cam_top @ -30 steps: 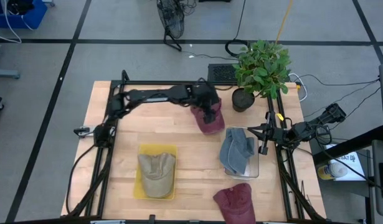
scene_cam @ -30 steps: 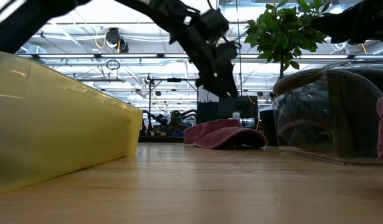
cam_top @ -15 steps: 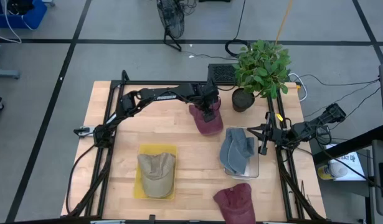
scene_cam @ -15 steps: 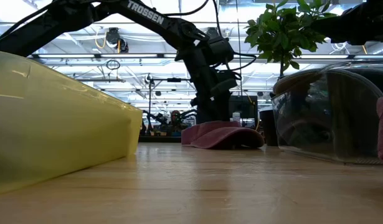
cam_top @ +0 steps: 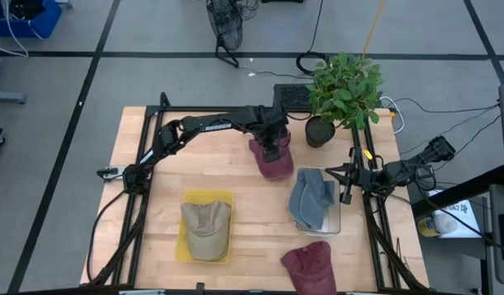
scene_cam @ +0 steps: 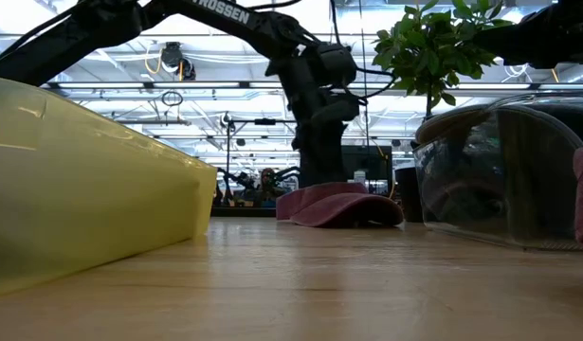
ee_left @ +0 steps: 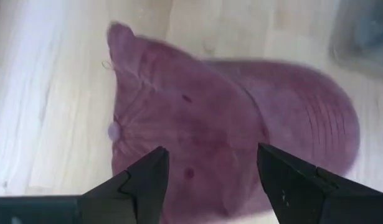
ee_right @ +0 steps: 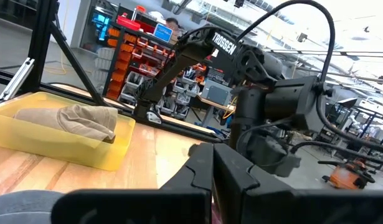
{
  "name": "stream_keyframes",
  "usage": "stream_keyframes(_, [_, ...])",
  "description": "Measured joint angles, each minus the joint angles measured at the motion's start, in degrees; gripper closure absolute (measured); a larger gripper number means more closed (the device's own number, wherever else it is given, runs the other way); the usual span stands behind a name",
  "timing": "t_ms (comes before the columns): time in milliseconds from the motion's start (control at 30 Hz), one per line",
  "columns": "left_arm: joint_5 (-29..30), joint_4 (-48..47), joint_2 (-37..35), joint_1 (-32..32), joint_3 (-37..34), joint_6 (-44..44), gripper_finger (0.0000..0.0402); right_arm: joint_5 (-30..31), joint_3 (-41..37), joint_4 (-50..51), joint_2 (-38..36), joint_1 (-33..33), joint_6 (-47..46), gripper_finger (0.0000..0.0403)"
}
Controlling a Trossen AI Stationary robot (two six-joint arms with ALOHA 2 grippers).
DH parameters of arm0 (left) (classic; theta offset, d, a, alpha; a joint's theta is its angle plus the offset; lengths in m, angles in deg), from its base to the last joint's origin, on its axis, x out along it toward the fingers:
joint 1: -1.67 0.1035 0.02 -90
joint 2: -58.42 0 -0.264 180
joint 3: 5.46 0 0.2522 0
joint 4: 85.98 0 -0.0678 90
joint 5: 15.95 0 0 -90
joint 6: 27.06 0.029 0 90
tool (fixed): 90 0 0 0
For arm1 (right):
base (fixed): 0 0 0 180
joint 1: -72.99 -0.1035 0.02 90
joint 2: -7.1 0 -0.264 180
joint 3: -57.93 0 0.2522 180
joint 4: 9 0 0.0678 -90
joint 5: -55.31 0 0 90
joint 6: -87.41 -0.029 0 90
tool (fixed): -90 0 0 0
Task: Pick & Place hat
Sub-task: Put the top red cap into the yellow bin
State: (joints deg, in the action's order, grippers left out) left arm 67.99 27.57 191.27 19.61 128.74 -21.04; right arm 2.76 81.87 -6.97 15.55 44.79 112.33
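Note:
My left gripper picks up the maroon hat by the front of its top beside the brim (cam_top: 273, 156) next, to stack it in the yellow tray (cam_top: 205, 226).
A maroon hat (cam_top: 275, 164) lies crown up on the wooden table's far middle, its brim toward the near edge (ee_left: 316, 124). My left gripper (ee_left: 210, 167) hangs open just over its crown, pointing steeply down, both fingers to one side of the top button; I see no contact. In the low view the left arm (scene_cam: 319, 142) comes down right behind the hat (scene_cam: 346, 206). My right gripper (ee_right: 213, 171) waits shut at the table's right edge (cam_top: 347, 176).
A yellow tray (cam_top: 186, 246) holds a tan hat (cam_top: 206, 225) at the near left. A clear bin (cam_top: 337, 223) holds a grey-blue hat (cam_top: 311, 199) right of centre. A second maroon hat (cam_top: 311, 264) lies at the near edge. A potted plant (cam_top: 342, 94) stands far right.
My left gripper has come down toward the maroon hat and tipped more steeply downward, staying open. The hat has kept its place on the table.

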Motion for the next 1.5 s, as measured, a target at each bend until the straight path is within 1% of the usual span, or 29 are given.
stream_keyframes(67, [-0.1,-1.8,0.0,-0.1,0.2,1.5,0.0158,0.0,0.0,0.0,0.0,0.0,0.2,0.0403])
stream_keyframes(233, [-0.5,-1.9,0.0,-0.1,-0.7,6.0,0.0158,0.0,0.0,0.0,0.0,0.0,1.3,0.0403])
stream_keyframes(567, [-3.3,-0.5,0.0,-0.2,-1.8,6.8,0.0158,0.0,0.0,0.0,0.0,0.0,2.7,0.0403])
stream_keyframes(700, [-6.3,-0.1,0.0,-0.1,-1.8,6.9,0.0158,0.0,0.0,0.0,0.0,0.0,2.8,0.0403])
stream_keyframes(800, [-6.9,-0.1,0.0,-0.2,-1.8,7.0,0.0158,0.0,0.0,0.0,0.0,0.0,2.8,0.0403])
stream_keyframes(933, [-6.7,0.1,0.0,-0.4,-1.8,7.0,0.0158,0.0,0.0,0.0,0.0,0.0,3.0,0.0403])
stream_keyframes(1100, [-5.8,2.5,2.4,-0.9,-1.8,7.0,0.0158,0.0,0.0,-0.1,0.0,0.0,3.0,0.0403])
stream_keyframes(1200, [-4.0,2.8,3.2,-1.2,-1.9,7.2,0.0158,0.0,0.0,0.0,0.0,0.0,3.0,0.0403])
stream_keyframes(1267, [-1.0,3.4,3.5,-1.2,-1.8,7.3,0.0158,0.0,0.0,-0.1,0.0,0.0,3.0,0.0403])
stream_keyframes(1400, [-0.5,3.5,3.7,-0.6,-1.8,7.2,0.0158,0.0,0.0,-0.1,0.0,0.0,3.2,0.0403])
stream_keyframes(1467, [-1.4,3.2,3.7,-0.5,-1.8,8.4,0.017,0.0,0.0,0.0,0.0,0.0,3.2,0.0403])
stream_keyframes(1500, [-2.0,2.9,3.7,-0.4,-1.8,8.8,0.0186,0.0,0.0,-0.1,0.0,0.0,3.3,0.0403])
